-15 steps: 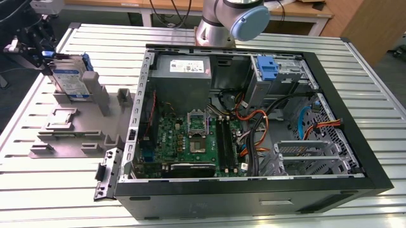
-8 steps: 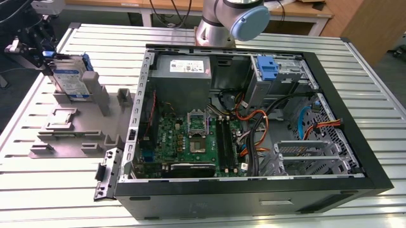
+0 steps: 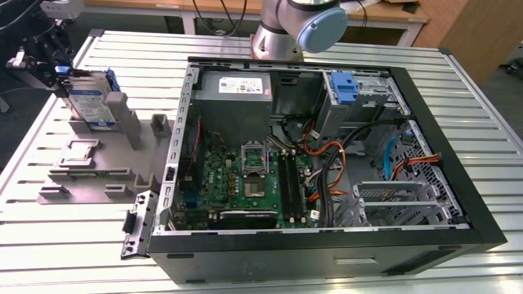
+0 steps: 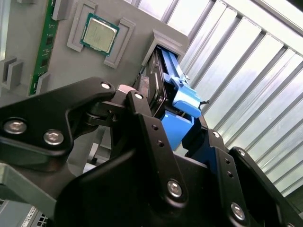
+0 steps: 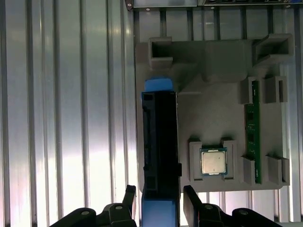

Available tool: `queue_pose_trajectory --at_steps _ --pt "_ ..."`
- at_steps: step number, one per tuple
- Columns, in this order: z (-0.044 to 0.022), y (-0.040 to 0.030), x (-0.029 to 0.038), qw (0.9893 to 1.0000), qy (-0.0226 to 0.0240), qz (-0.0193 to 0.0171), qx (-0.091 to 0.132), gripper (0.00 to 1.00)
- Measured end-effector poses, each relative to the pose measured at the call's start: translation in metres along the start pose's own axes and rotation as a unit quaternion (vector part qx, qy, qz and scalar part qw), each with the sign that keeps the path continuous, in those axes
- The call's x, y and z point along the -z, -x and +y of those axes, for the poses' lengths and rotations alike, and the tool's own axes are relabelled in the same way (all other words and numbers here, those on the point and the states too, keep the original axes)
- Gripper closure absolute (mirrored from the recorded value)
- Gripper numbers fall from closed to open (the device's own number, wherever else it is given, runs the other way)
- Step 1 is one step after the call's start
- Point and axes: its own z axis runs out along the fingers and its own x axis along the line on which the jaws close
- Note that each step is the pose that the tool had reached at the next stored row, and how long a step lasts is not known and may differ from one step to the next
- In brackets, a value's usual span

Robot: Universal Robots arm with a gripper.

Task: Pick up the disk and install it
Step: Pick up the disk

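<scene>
The disk's lower end is held snugly by the sides of the grey holder's slot. My gripper will next grab the disk by its upper blue bracket end [image 3: 63,70] to pick it up.
The disk [image 3: 92,103] stands on edge in a slot of the grey holder plate [image 3: 98,177] at the exterior view's left, its white-and-blue label facing out. My gripper [image 3: 61,70] hangs over its far upper end. In the first wrist view the disk [image 5: 161,137] shows edge-on as a dark slab with blue bracket ends. My gripper [image 5: 158,191] straddles one end, open, with a narrow gap at each fingertip [image 5: 130,191]. In the second wrist view the black fingers [image 4: 142,113] flank the disk's blue bracket [image 4: 182,101].
The holder plate also carries a processor chip [image 5: 213,161] and a green memory stick [image 5: 252,137]. The open computer case [image 3: 327,147] fills the middle of the slatted metal table [image 3: 49,245], with a silver cage and blue latch [image 3: 345,86] at its far side. The arm's base [image 3: 282,30] stands behind the case.
</scene>
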Motion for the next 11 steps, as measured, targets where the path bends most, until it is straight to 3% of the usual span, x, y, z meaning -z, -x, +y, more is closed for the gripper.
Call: queue_pose_trajectory --at_steps 8,9,11 --pt "0.0011 -0.0001 -0.0002 1.0000 0.0000 -0.0001 0.000 0.49" --pt "0.0013 -0.0001 -0.0002 1.0000 0.0000 -0.0001 0.000 0.56" --pt "0.0019 -0.0001 -0.0002 1.0000 0.0000 -0.0002 0.000 0.56"
